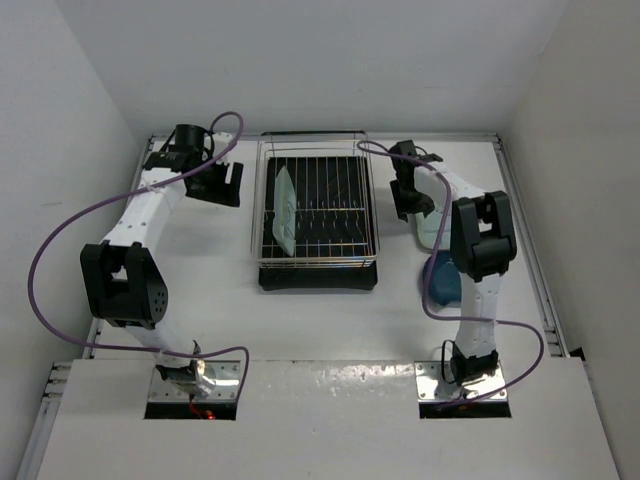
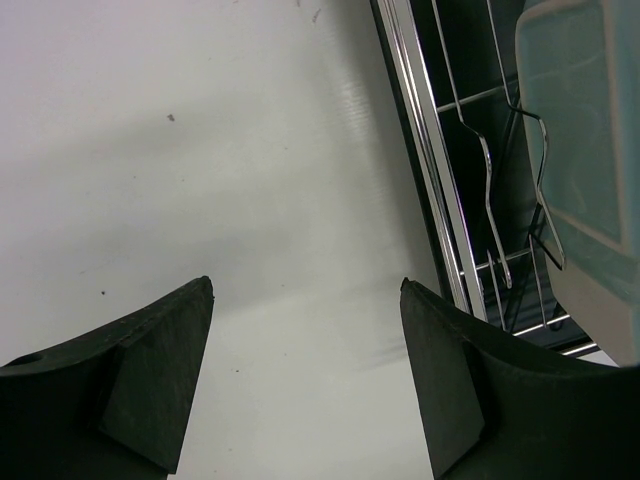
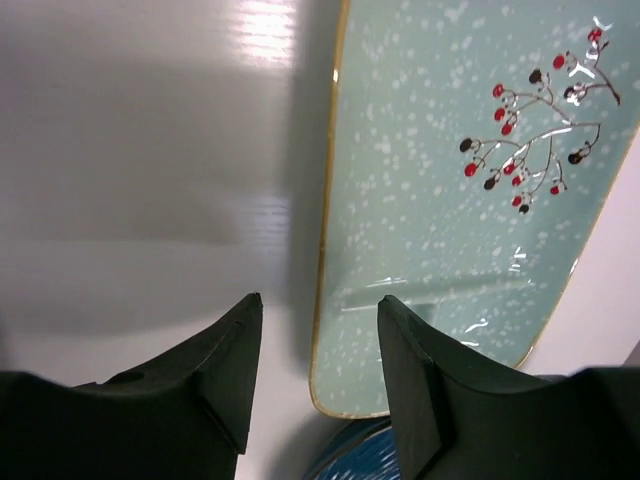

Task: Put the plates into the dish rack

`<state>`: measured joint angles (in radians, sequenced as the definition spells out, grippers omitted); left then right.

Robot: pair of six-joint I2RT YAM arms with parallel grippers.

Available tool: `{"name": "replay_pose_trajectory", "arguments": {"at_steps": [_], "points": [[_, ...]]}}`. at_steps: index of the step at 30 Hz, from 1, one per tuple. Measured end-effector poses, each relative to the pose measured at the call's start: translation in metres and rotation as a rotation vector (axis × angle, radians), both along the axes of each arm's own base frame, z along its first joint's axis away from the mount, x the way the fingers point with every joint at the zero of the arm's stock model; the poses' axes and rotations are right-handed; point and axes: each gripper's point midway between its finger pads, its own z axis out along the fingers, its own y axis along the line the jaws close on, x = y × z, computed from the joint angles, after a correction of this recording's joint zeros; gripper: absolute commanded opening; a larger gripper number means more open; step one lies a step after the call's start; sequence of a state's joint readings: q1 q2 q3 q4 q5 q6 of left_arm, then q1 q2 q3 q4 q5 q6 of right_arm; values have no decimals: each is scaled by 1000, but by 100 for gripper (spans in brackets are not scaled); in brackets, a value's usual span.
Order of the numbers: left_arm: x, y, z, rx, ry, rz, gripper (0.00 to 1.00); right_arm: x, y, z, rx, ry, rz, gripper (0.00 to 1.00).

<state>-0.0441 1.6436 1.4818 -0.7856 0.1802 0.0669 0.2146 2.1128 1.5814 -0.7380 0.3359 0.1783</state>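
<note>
I will next pick up the mint plate with my right gripper by its rim nearest the dish rack, so the opposite rim stays free to go into the slots.
The dish rack stands at mid-table, a chrome wire basket over a black tray. One mint-green plate stands on edge in its left slots; it also shows in the left wrist view. My left gripper is open and empty over bare table just left of the rack. A second mint plate with a red-berry sprig lies on the table right of the rack, also visible from above. Its near end overlaps the dark blue plate. My right gripper is open, its jaws straddling that plate's left rim.
White walls close in the table at the back and on both sides. Purple cables loop from both arms. The blue plate lies close beside the right arm's lower links. A raised rail runs along the table's right edge.
</note>
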Motion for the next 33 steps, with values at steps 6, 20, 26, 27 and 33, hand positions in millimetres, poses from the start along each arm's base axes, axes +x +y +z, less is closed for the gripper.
{"name": "replay_pose_trajectory", "arguments": {"at_steps": [6, 20, 26, 27, 33], "points": [[0, 2, 0, -2, 0, 3, 80, 0, 0, -28, -72, 48, 20, 43], [0, 9, 0, -10, 5, 20, 80, 5, -25, -25, -139, 56, -17, 0], [-2, 9, 2, -13, 5, 19, 80, 7, -21, 5, 69, -64, -72, 0], [-3, 8, 2, -14, 4, 18, 80, 8, -19, 18, 134, -112, -94, 0], [-4, 7, 7, -22, -6, 13, 80, 19, -8, 82, 447, -322, -166, 0]]}}
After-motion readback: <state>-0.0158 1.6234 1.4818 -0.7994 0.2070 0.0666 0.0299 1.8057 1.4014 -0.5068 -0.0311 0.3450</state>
